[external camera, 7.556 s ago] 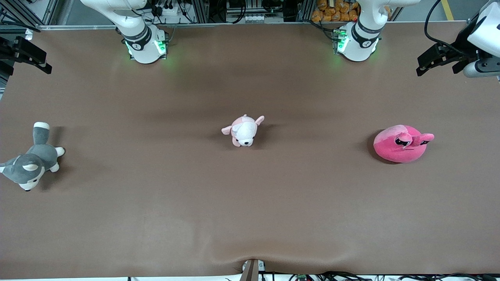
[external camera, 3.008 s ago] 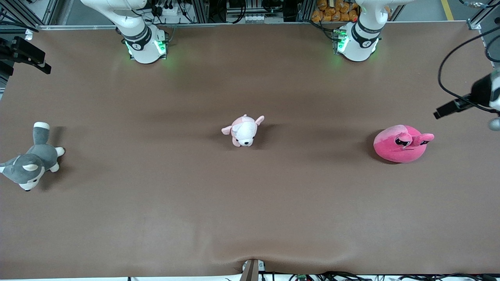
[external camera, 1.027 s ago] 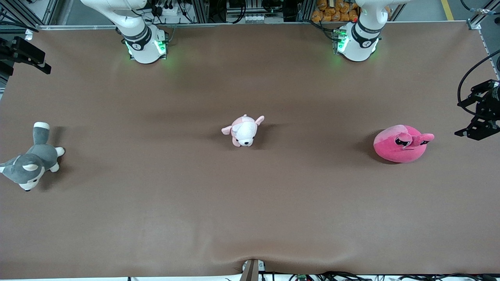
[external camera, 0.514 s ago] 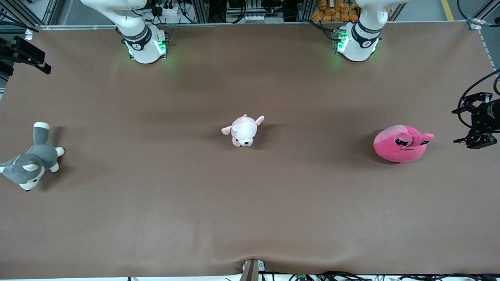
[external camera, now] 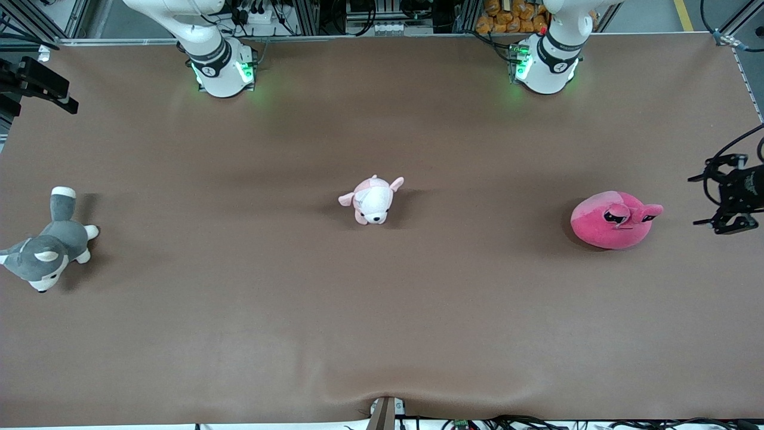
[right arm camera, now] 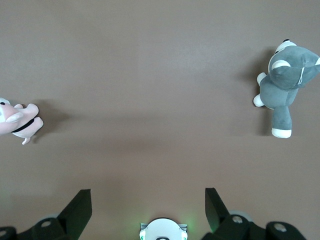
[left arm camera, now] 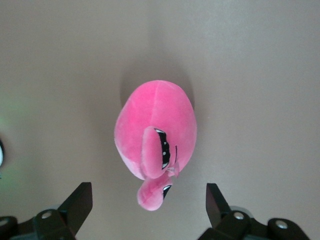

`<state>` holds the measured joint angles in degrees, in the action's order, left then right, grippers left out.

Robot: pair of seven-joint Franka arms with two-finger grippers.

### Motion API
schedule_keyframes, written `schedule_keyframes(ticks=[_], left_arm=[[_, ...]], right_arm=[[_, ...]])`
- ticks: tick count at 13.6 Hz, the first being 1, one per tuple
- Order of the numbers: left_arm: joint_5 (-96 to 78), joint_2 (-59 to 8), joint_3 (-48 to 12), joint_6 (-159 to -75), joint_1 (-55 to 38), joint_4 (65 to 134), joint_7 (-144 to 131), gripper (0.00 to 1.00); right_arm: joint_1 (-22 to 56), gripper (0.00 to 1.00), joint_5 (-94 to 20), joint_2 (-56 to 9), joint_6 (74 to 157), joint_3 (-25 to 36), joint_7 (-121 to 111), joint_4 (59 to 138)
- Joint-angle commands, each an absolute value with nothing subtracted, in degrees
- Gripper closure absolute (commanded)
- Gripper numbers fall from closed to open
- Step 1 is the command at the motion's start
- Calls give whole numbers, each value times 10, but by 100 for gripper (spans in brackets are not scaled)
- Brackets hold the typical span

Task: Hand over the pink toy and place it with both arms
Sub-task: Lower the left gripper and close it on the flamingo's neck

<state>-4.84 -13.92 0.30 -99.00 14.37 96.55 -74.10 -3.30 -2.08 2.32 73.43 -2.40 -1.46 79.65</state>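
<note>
Next, my left gripper grabs the pink toy [external camera: 612, 220] by an eye stalk [external camera: 649, 212] to hand the toy over.
The pink toy [external camera: 612, 220] lies on the brown table toward the left arm's end, with its bulging eyes pointing to that end. It fills the middle of the left wrist view [left arm camera: 155, 135]. My left gripper [external camera: 701, 199] hangs open and empty in the air just off the toy's bulging-eye end, over the table's end edge. In the left wrist view the left gripper [left arm camera: 148, 197] has its jaws wide apart, with a bulging eye of the toy showing between them, lower down. My right gripper [right arm camera: 148, 200] is open and empty, waiting high over the table near its own base.
A small pale pink-and-white puppy plush [external camera: 373, 200] lies at the table's middle. A grey-and-white husky plush [external camera: 45, 251] lies at the right arm's end. Both show in the right wrist view, the puppy [right arm camera: 17, 117] and the husky [right arm camera: 285, 80]. The two arm bases stand along the table's edge farthest from the front camera.
My left gripper has come down from high at the table's left-arm end and turned its open jaws toward the pink toy. The toys and the right arm have not moved.
</note>
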Motion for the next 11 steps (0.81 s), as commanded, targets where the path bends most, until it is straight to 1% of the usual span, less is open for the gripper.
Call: schedule_keyframes(ticks=[1, 4, 11], left_arm=[[-69, -130, -2, -1032, 152, 1008, -751, 0], [-83, -129, -2, -1046, 155, 1027, -759, 0], [-113, -123, -2, -1121, 156, 1100, -760, 0]], right_arm=[[-48, 0, -33, 15, 730, -32, -21, 782], [-48, 0, -33, 15, 730, -32, -21, 782], [-48, 0, -33, 15, 730, -32, -21, 782]])
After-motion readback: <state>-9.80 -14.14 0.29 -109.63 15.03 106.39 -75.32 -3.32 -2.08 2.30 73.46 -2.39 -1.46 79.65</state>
